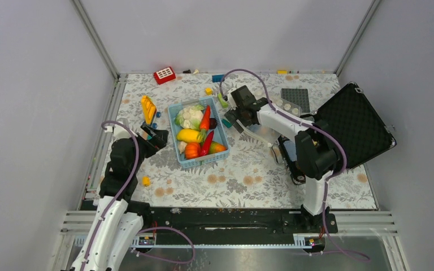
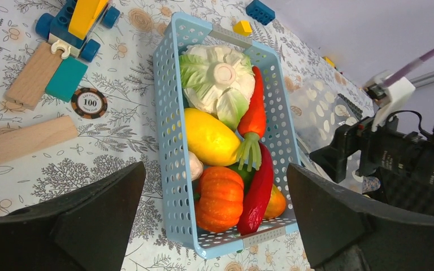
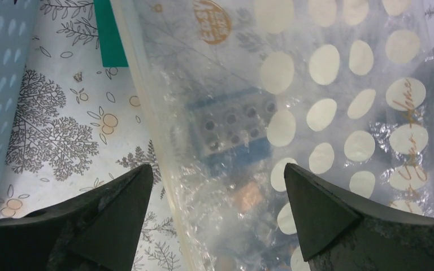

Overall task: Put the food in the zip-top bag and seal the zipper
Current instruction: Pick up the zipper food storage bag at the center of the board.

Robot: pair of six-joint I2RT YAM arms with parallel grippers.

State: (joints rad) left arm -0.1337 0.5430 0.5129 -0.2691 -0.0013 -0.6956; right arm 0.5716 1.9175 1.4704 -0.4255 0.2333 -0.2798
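Observation:
I need to grab the bag's zipper on the basket side with my right gripper next, to hold the zip-top bag's opening open for food.
The food lies in a light-blue basket (image 1: 176, 131), also in the left wrist view (image 2: 169, 113): a white-green cauliflower (image 2: 217, 79), a carrot, a red chili (image 2: 254, 113), a yellow piece (image 2: 212, 138) and an orange pumpkin piece (image 2: 220, 197). My left gripper (image 1: 155, 137) is open and empty, left of the basket, its jaws spread narrower than the basket's near end (image 2: 216, 167). The dotted zip-top bag (image 1: 263, 134) lies flat right of the basket. My right gripper (image 3: 218, 167) hovers open above its left edge, straddling the zipper strip (image 3: 147, 101). A blue brick (image 3: 231, 124) shows through the bag (image 3: 328, 84).
An open black case (image 1: 356, 124) stands at the right. A grey plate (image 1: 296, 97), a red brick (image 1: 164, 74) and a yellow toy vehicle (image 1: 148, 108) lie at the back. Wooden blocks (image 2: 28, 138) and a poker chip (image 2: 89, 103) lie left of the basket.

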